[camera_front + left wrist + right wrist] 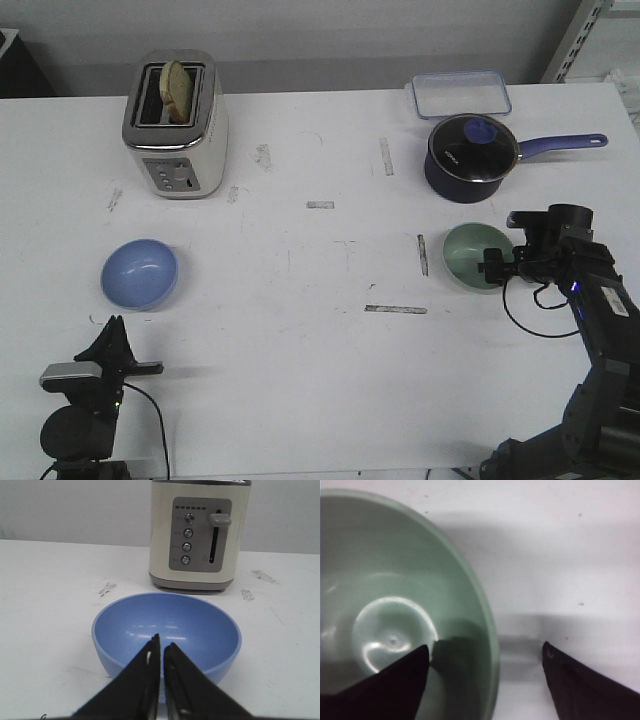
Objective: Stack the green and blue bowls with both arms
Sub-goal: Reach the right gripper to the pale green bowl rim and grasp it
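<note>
The bowl's rim is between my right fingertips, which are on both sides of it, so my right gripper needs to close. Closing now would hold the green bowl (476, 256).
The blue bowl (139, 273) sits upright and empty on the white table at the left. It fills the left wrist view (170, 625), just beyond my left gripper (161, 642), which is shut and empty. In the front view that gripper (112, 330) points at the bowl from the near side, a little short of it. The green bowl (476, 256) sits at the right, below the saucepan. My right gripper (485, 650) is open and straddles the green bowl's (395, 605) rim: one finger over the inside, one outside above the table. In the front view it (500, 262) hangs over the bowl's right edge.
A cream toaster (177, 122) with a slice of bread stands at the back left, behind the blue bowl, and shows in the left wrist view (199, 532). A dark navy saucepan (472, 155) with a long handle and a clear lidded box (459, 94) stand at the back right.
</note>
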`<action>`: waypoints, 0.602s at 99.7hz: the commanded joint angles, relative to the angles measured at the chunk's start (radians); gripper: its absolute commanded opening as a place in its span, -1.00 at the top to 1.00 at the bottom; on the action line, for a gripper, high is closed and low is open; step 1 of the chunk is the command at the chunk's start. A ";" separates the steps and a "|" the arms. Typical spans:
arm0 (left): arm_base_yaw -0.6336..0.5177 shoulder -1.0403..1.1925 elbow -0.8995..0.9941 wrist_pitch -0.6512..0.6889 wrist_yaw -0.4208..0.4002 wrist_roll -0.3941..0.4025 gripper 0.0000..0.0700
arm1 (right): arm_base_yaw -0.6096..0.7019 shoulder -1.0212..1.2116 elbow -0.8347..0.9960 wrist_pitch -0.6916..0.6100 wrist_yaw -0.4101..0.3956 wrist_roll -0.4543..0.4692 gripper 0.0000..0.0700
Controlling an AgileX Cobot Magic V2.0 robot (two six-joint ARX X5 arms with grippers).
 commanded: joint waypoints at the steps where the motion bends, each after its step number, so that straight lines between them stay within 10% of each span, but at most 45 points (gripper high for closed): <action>1: 0.002 -0.001 -0.021 0.010 -0.001 -0.002 1.00 | 0.000 0.018 0.018 0.018 -0.001 -0.008 -0.16; 29: 0.002 -0.001 -0.021 0.010 -0.001 -0.002 1.00 | 0.000 0.009 0.019 0.032 -0.002 0.000 0.96; 60: 0.002 -0.001 -0.021 0.010 -0.001 -0.002 1.00 | 0.015 -0.126 0.019 0.055 -0.007 0.023 0.98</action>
